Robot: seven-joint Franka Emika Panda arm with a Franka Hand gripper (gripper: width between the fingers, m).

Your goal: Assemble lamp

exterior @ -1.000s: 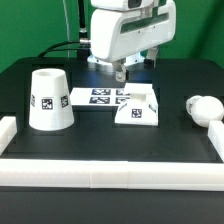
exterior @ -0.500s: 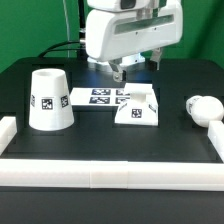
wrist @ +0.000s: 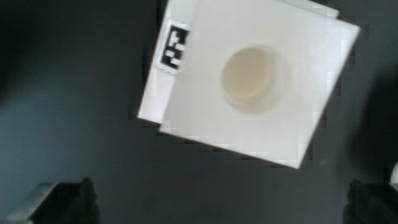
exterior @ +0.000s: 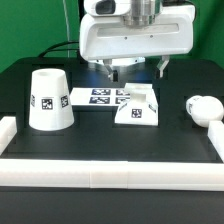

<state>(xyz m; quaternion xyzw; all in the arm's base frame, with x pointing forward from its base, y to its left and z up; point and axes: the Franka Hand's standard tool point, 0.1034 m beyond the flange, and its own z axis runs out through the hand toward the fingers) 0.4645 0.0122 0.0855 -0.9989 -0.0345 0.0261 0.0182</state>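
The gripper's fingers are high above the lamp base's top [exterior: 138, 94] [wrist: 249, 80] and would miss it if they closed now. The gripper needs to lower first, then close on the lamp base's top.
The low blocky white lamp base [exterior: 138, 106] sits on the black table right of centre, a tag on its front. In the wrist view the lamp base [wrist: 249, 80] shows from above with a round socket and a side tag. My gripper [exterior: 135, 68] hangs above and behind the base, jaws wide apart and empty; its dark fingertips [wrist: 68, 200] show at the frame's corners, the gripper [wrist: 222, 205] being clear of the base. The cone-shaped shade [exterior: 48, 99] stands at the exterior view's left. The rounded bulb [exterior: 205, 108] lies at the exterior view's right.
The marker board [exterior: 98, 97] lies flat behind the base, between it and the shade. White border rails [exterior: 110, 171] run along the table's front and both front corners. Cables hang behind the arm.
The arm has turned in place, and the gripper still hangs over the base. The lamp parts have not moved.
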